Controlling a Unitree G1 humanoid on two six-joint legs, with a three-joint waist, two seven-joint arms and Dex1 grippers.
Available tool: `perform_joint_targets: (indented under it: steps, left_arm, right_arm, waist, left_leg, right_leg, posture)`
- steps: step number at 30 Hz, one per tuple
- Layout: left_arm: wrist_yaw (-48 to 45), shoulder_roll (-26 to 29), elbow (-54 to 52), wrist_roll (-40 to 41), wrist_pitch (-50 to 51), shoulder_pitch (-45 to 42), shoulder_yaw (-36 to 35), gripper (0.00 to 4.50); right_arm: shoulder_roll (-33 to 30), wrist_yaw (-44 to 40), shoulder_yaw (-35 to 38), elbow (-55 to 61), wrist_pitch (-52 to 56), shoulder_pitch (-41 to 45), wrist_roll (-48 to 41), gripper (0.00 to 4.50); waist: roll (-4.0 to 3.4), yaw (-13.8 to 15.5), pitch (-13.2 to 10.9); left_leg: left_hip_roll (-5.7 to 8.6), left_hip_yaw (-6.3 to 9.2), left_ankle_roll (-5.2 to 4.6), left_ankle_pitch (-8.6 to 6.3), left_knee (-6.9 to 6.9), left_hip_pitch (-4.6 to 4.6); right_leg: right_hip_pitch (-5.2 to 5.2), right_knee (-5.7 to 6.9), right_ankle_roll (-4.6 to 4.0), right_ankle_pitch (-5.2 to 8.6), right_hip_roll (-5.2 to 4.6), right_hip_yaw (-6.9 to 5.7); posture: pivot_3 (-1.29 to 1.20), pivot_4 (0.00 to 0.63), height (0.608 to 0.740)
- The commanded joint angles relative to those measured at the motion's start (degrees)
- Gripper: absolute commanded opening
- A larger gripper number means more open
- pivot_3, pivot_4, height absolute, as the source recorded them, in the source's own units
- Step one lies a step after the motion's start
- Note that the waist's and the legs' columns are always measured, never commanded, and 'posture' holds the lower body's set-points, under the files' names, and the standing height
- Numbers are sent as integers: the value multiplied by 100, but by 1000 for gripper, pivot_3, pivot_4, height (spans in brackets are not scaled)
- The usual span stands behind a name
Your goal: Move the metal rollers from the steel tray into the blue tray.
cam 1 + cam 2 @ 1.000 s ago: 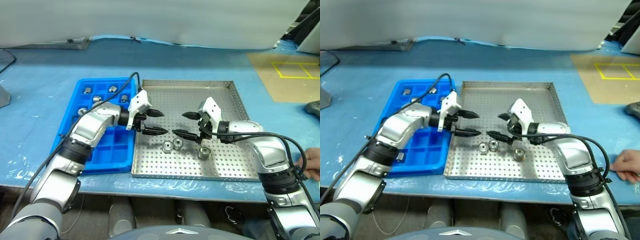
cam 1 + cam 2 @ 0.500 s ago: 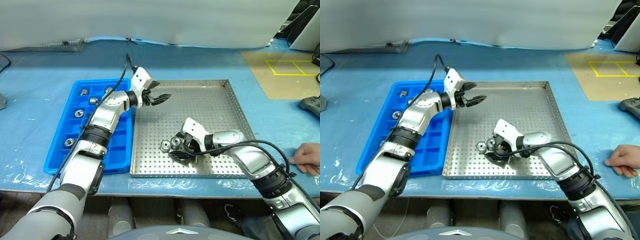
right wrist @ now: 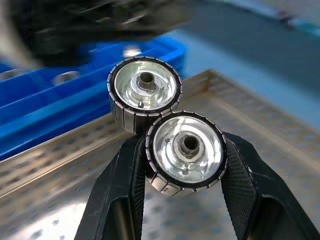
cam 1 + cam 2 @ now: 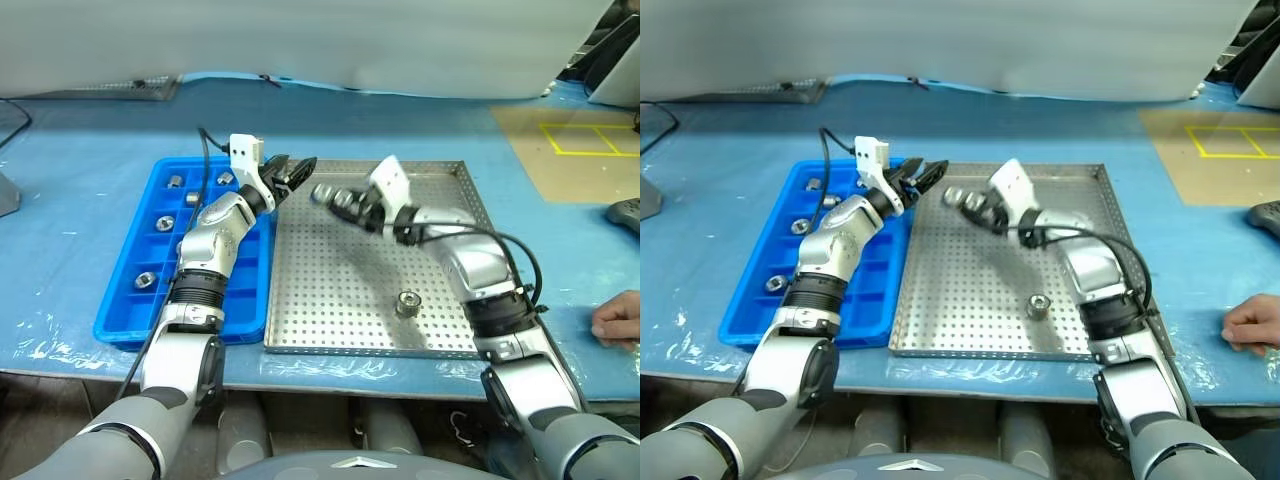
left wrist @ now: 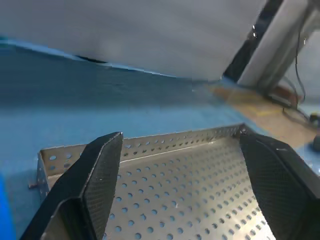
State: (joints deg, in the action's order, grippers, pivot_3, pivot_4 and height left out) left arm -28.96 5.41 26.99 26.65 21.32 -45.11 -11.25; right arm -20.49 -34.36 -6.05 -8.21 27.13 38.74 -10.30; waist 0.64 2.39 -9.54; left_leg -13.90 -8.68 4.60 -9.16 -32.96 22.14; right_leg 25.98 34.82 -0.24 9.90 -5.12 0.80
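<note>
My left gripper needs to move toward the held rollers before it closes on one of them. My fingers are around empty air, and they are short of the rollers.
My right gripper [image 4: 336, 200] is shut on two metal rollers [image 3: 186, 150], shiny ridged rings stuck side by side, and holds them in the air over the far left part of the steel tray [image 4: 330, 290]. The nearer roller sits between the fingers [image 3: 120, 200]; the other roller [image 3: 145, 95] clings to it just beyond the tips. My left gripper [image 4: 295, 172] is open and empty, hovering at the tray's far left corner right beside the held rollers. One roller [image 4: 407, 303] lies on the perforated floor near the front. The blue tray [image 4: 240, 290] holds several rollers [image 4: 165, 222] in its compartments.
A person's hand [image 4: 620, 318] rests on the blue table cover at the right edge. A brown patch with yellow lines [image 4: 590, 140] lies on the table at the far right. The steel tray's raised rim [image 5: 150, 145] runs under my left gripper.
My right gripper has shut on two rollers near the tray's front and lifted them to the far left, toward my left gripper. The left wrist has turned toward the far side, still open.
</note>
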Motion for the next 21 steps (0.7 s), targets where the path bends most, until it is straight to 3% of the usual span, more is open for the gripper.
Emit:
perform_joint_targets:
  steps: [1,6,10,21]
  left_arm:
    - [282,-230,-306,751,695,-95,-449,3914]
    - [126,-602,-512,1530,1447,18,-671,3914]
    - [-10,-711,-715,1632,1763,110,-453,3914]
    - [374,-1060,511,1172,546,-358,-598,3914]
  right_arm:
    - [343,800,450,-502,-646,232,134,1728]
    - [664,1263,506,-1007,-1167,411,350,1728]
    - [833,1405,484,-1091,-1276,427,371,1728]
    - [1010,1252,446,-858,-1164,326,224,1728]
  waist:
    - [0,8,0]
    - [1,-7,-1]
    - [2,-35,-2]
    - [4,-112,-3]
  left_leg:
    - [0,0,0,0,2,4]
    - [3,-5,-5,-3,12,23]
    - [2,-5,-5,-3,14,31]
    - [2,-6,-11,-6,15,28]
  right_leg:
    - [2,-4,0,0,0,0]
    - [18,-15,1,1,0,1]
    - [32,-12,1,1,2,1]
    - [28,-14,4,0,1,2]
  posture:
    - [-143,150,740]
    - [-156,150,740]
    - [-168,150,740]
    - [-178,150,740]
